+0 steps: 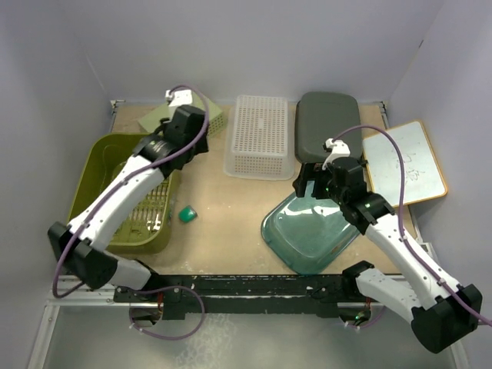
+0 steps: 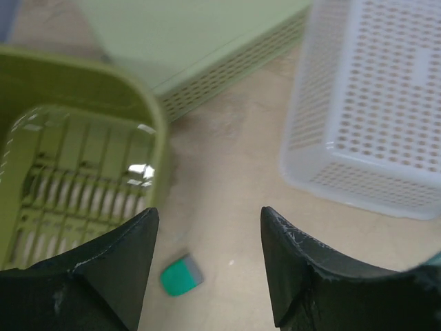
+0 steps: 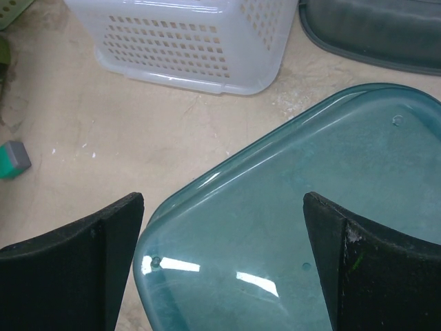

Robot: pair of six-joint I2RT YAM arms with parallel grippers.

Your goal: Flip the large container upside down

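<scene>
The left gripper should next grab the olive-green container's rim (image 1: pixel 175 189) (image 2: pixel 160 153) on the eraser side, so that the container's bottom stays free for tipping it upside down.
A large olive-green slatted container (image 1: pixel 91 165) stands open side up at the left; its rim also shows in the left wrist view (image 2: pixel 89 69). My left gripper (image 1: pixel 184 131) hangs open and empty above its far right corner; the left wrist view shows the gripper (image 2: pixel 209 214) over bare table. A translucent teal container (image 1: pixel 307 231) lies with its flat bottom facing up at the front right. My right gripper (image 1: pixel 317 188) is open and empty just above its far edge, its jaws (image 3: pixel 222 200) straddling the teal bottom (image 3: pixel 310 227) without touching it.
A small green eraser (image 1: pixel 187 214) lies beside the olive container and also shows in both wrist views (image 2: pixel 181 274) (image 3: pixel 14 158). A white perforated basket (image 1: pixel 261 134), a dark grey container (image 1: pixel 329 123) and a pale green container (image 1: pixel 154 118) lie inverted at the back. A whiteboard (image 1: pixel 407 161) leans at the right.
</scene>
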